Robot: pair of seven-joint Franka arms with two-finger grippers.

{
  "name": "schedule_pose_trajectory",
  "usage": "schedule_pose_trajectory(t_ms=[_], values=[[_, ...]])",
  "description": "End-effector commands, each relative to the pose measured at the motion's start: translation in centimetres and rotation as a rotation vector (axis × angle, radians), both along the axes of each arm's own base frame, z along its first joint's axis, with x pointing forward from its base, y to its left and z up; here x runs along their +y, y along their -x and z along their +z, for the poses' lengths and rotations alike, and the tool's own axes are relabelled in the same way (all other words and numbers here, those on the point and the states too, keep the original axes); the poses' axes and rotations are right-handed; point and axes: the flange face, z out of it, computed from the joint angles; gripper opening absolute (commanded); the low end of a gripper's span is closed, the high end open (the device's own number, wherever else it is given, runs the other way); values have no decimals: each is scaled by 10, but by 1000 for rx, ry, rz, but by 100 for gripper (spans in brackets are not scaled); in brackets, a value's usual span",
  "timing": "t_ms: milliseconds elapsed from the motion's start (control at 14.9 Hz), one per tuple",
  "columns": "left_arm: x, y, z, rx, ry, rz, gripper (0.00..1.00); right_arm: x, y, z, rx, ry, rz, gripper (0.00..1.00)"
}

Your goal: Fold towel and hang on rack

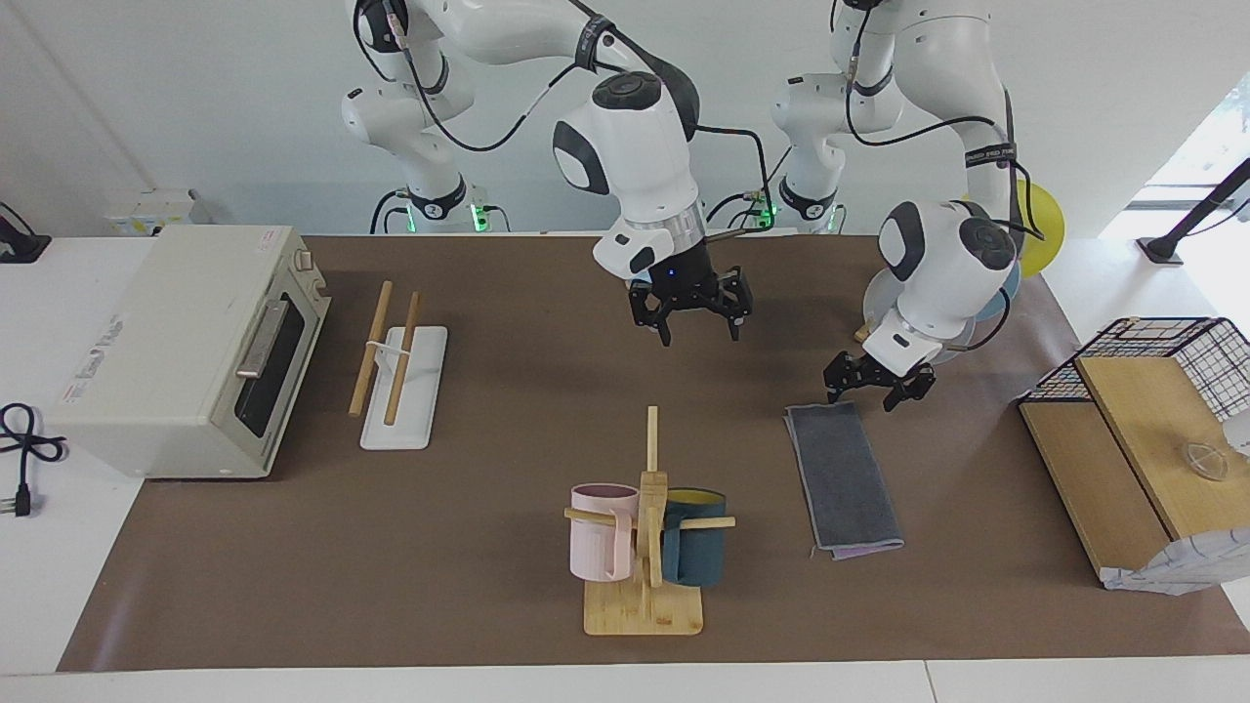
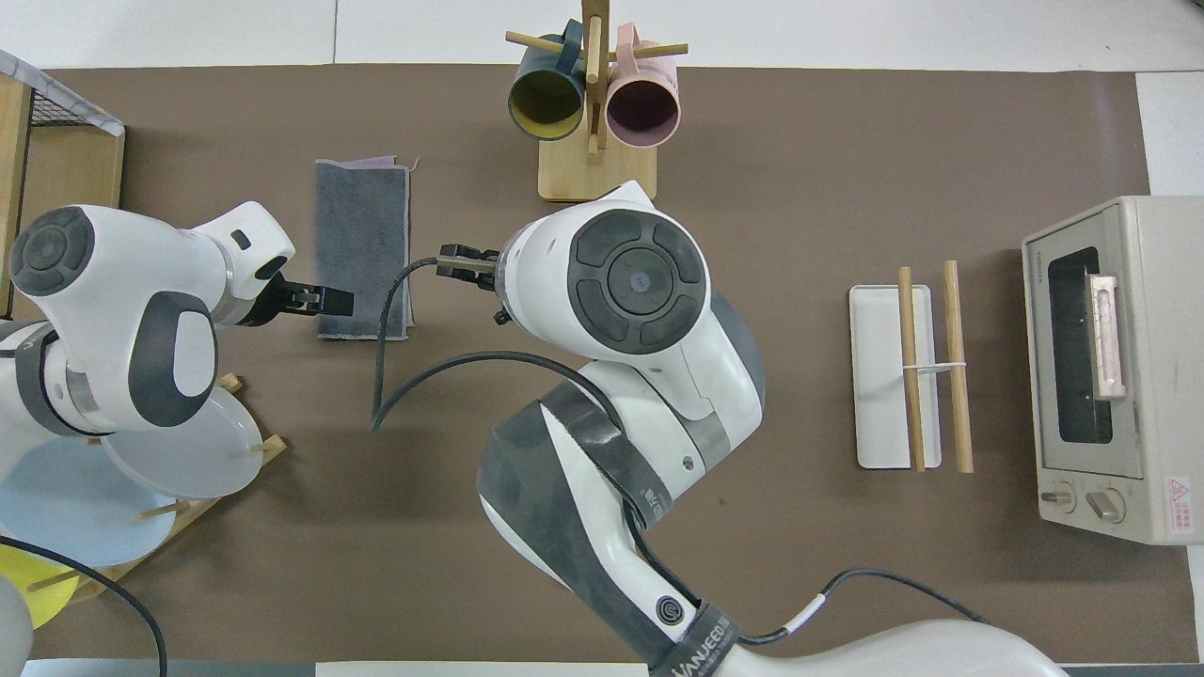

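The robot's left gripper will grab the towel by its plain grey end [image 2: 358,326] next, to fold it for the rack [image 2: 884,385].
The towel [image 1: 842,478] [image 2: 362,244] lies flat on the brown mat as a long folded strip, dark grey face up, with a purple edge showing at the end farthest from the robots. My left gripper [image 1: 865,394] [image 2: 324,301] hangs open just over the towel's end nearest the robots and holds nothing. My right gripper [image 1: 700,332] is open and empty, raised over the middle of the table beside the towel. In the overhead view its own wrist covers most of it. The rack [image 1: 402,386] [image 2: 884,385], a white base with two wooden rods, stands toward the right arm's end.
A toaster oven [image 1: 186,351] [image 2: 1110,367] stands beside the rack at the table's end. The wooden mug stand [image 1: 645,527] [image 2: 593,103] holds a pink and a teal mug. A plate stand [image 2: 141,470] sits near the left arm's base. A wire basket on wooden boards [image 1: 1143,439] fills that end.
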Motion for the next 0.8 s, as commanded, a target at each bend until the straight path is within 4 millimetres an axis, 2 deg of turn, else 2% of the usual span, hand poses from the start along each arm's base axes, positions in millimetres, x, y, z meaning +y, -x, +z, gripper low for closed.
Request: schedule_pose_trajectory(t_ms=[0,67,201,268,401,535,736], values=[[11,-27,-36,30,50,56,100,-4,-2,2,-45,-37,6,100],[12,-27,-42,40,52,55,100,1,-5,-10,-53,-32,12,100],[11,-25,-46,56,69,64,100,17,-20,-49,-74,-2,39,100],[11,-25,-47,61,85,78,100,25,-22,-53,-93,24,60,100],[9,-25,-48,64,113,104,99,28,-23,-65,-98,61,78,100],[9,-27,-56,70,113,105,96,20,-28,-66,-84,75,73,100],[10,-30,-63,61,110,80,93,21,-31,-61,-94,51,63,100]])
